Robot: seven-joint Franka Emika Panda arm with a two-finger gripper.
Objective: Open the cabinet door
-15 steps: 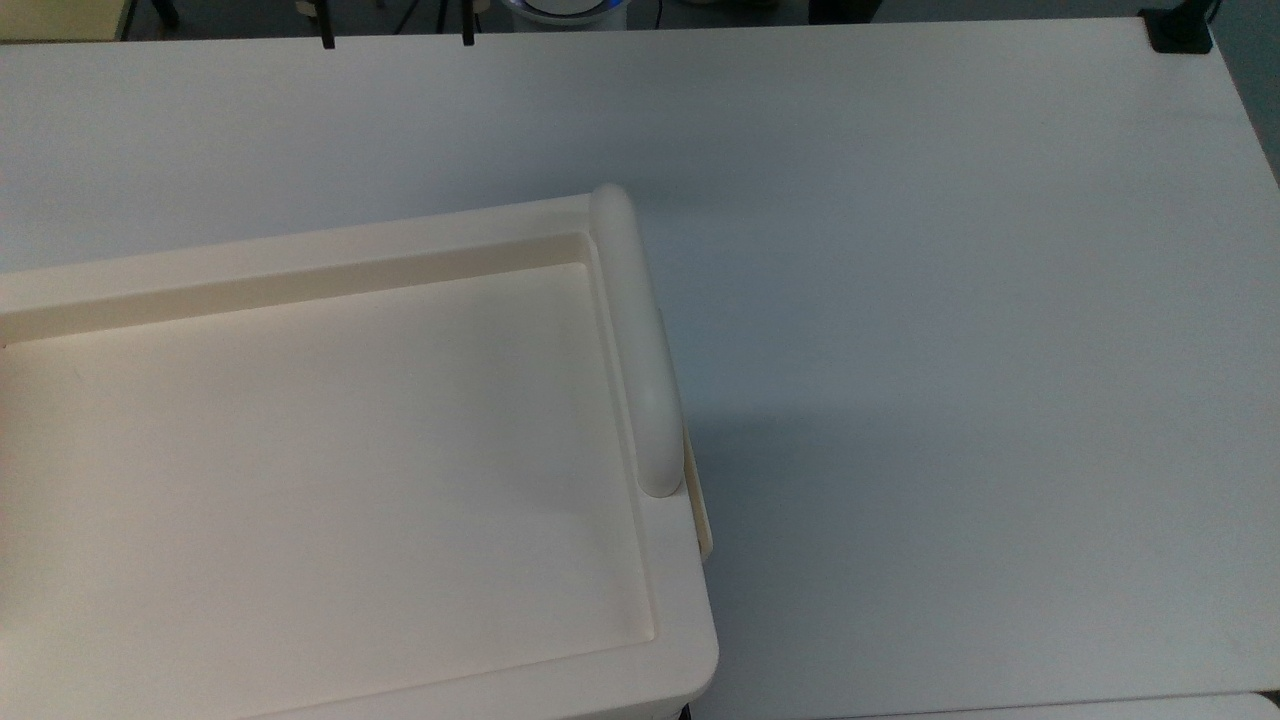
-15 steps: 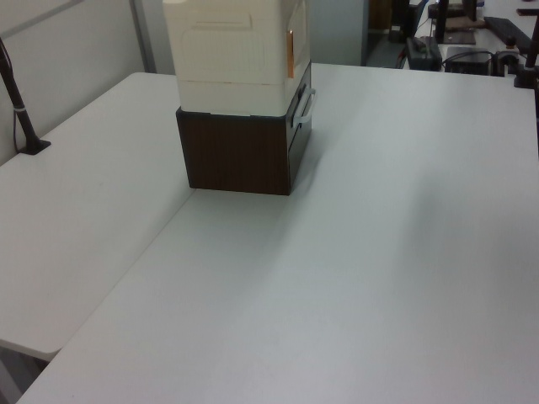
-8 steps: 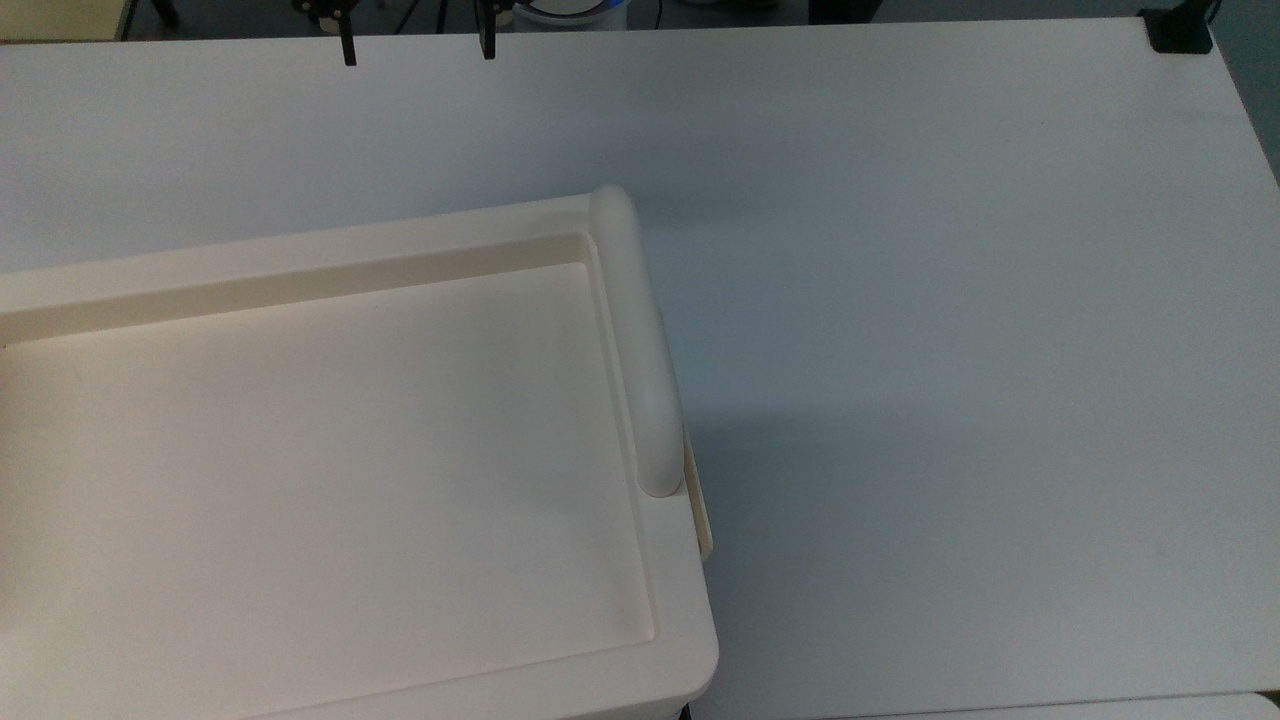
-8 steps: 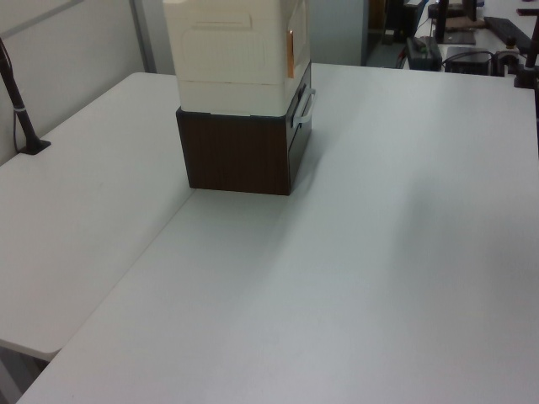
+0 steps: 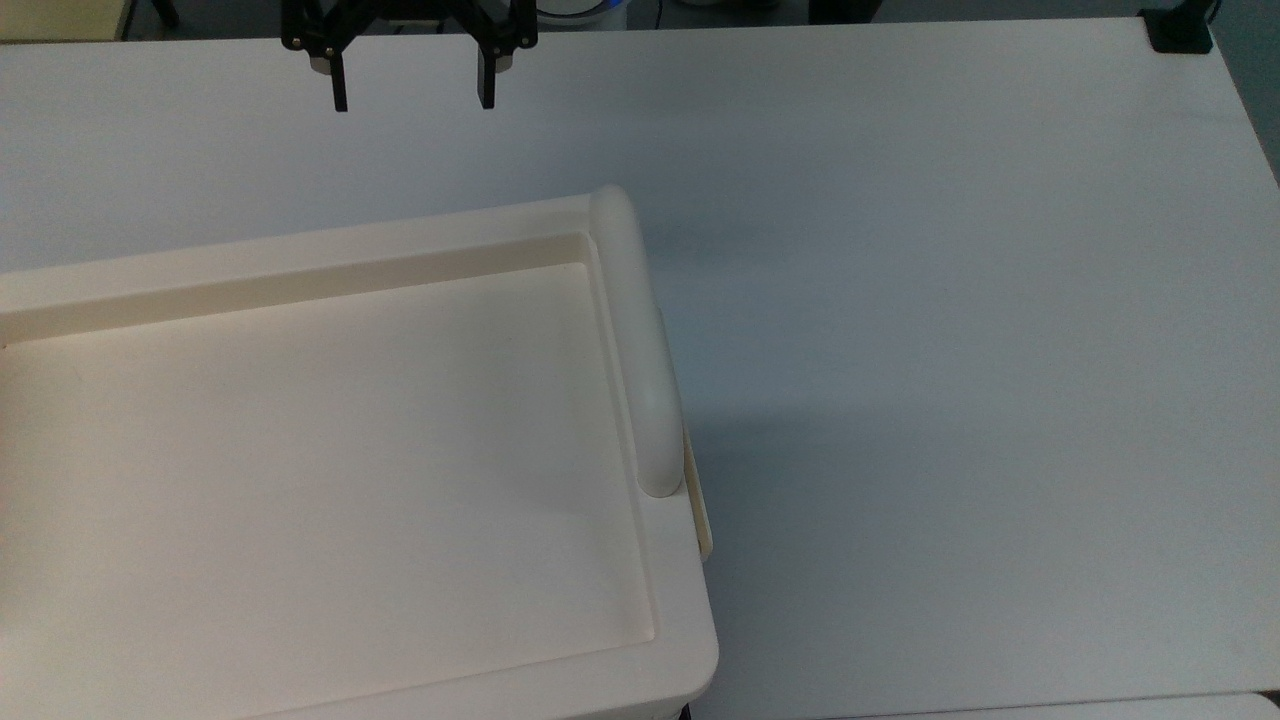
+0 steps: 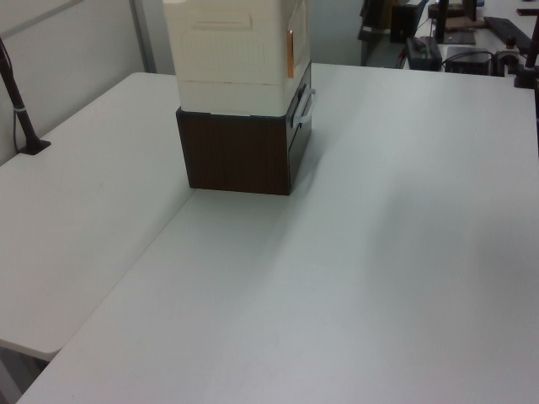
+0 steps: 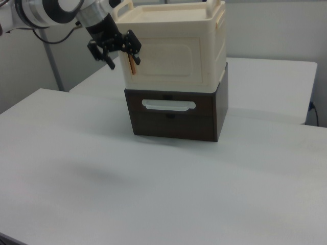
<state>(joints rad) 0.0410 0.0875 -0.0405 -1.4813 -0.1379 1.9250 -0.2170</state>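
Note:
My gripper grabs the cream door by its free edge at the orange tab (image 6: 290,54) next, to swing the cabinet (image 6: 227,59) open.
The cabinet (image 5: 300,450) is a large cream-white box with a recessed top and a thick rounded bar (image 5: 635,340) along its right edge in the top view. In the right view the cabinet door (image 7: 168,58) is the cream front panel, lying flush and shut, with a small orange tab (image 7: 132,64) at its left edge. My gripper (image 5: 412,97) hangs open near the top view's upper left, beyond the cabinet's far edge and apart from it. In the right view the gripper (image 7: 124,57) sits level with the cabinet's upper left corner, close to the orange tab, holding nothing.
The cabinet stands on a dark brown drawer unit (image 7: 173,120) with a white handle (image 7: 168,105). The white table (image 5: 950,300) spreads wide to the top view's right of the cabinet. A black clamp (image 5: 1180,30) sits at the table's far right corner.
My gripper has come further into the top view from its upper edge, toward the cabinet. The cabinet and its door have not moved.

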